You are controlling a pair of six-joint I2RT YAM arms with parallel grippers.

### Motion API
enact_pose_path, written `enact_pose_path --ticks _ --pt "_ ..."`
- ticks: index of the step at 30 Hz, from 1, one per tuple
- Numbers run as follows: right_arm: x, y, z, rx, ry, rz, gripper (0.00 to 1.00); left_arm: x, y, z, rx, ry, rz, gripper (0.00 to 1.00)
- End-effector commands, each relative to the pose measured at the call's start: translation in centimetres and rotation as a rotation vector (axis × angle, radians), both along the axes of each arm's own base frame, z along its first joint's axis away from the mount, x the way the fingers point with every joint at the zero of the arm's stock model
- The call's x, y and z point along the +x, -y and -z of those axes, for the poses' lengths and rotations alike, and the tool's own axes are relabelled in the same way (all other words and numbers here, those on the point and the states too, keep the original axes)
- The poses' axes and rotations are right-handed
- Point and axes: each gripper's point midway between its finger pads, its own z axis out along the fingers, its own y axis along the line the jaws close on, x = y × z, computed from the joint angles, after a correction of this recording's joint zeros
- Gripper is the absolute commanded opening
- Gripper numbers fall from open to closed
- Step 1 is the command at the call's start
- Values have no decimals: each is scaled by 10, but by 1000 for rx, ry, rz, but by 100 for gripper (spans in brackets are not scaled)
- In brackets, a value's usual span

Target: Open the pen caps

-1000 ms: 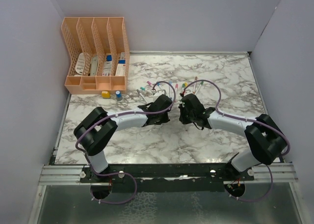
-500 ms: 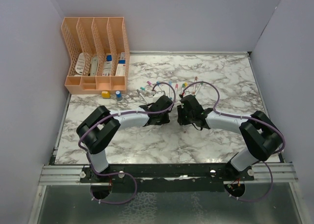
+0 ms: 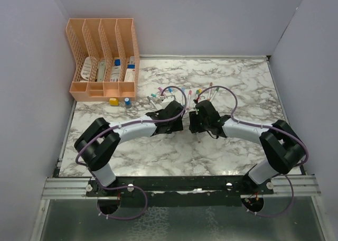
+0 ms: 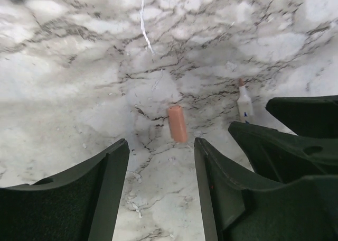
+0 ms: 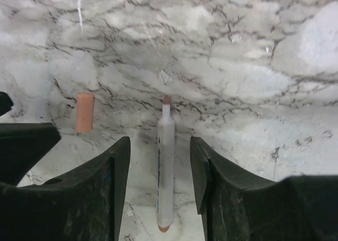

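My right gripper grabs a capped pen by its body [image 3: 213, 96] next, away from the cap, so my left gripper is free to open the cap.
An orange pen cap [image 4: 177, 123] lies loose on the marble just beyond my left gripper [image 4: 161, 146], which is open and holds nothing. An uncapped grey-white pen [image 5: 165, 167] with an orange tip lies flat on the table between the fingers of my open right gripper [image 5: 159, 140], touching neither finger. The same cap [image 5: 84, 112] rests to the pen's left. In the top view the left gripper [image 3: 181, 119] and right gripper [image 3: 193, 119] face each other closely at mid-table. More capped pens [image 3: 182, 93] lie in a row behind them.
A peach desk organizer [image 3: 103, 61] stands at the back left. A yellow block [image 3: 113, 101] and a small blue-topped bottle [image 3: 127, 102] sit in front of it. Grey walls close in the table on both sides.
Both grippers have gone from shut to open. The left arm's elbow has swung a little left and lower; the right arm has edged in towards the middle of the table.
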Motion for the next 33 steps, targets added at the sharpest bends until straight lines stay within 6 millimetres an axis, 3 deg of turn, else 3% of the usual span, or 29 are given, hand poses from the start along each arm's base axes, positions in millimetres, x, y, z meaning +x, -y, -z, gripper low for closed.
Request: enact_pose_path --ticks 1,3,5,6,12,18,26,33 --pt "23 -17 -43 53 108 -56 51 18 -24 -47 -1 116 -70 60" --pt "32 -26 -54 59 141 -93 57 24 -40 -62 -11 157 -119 74" --pt "40 -38 -64 67 166 -150 64 28 -59 -74 -38 200 -168 96" --pt "44 -45 -67 72 173 -178 66 32 -71 -81 -60 224 -199 99" --pt "72 -97 -83 122 203 -317 68 32 -138 -107 -133 327 -354 99" --pt "93 -147 -62 72 194 -408 68 19 -181 -123 -139 399 -469 99" --pt "111 -190 -24 19 170 -446 64 4 -206 -128 -168 443 -544 99" --pt "116 -203 5 -28 159 -451 58 -5 -215 -128 -177 456 -569 99"
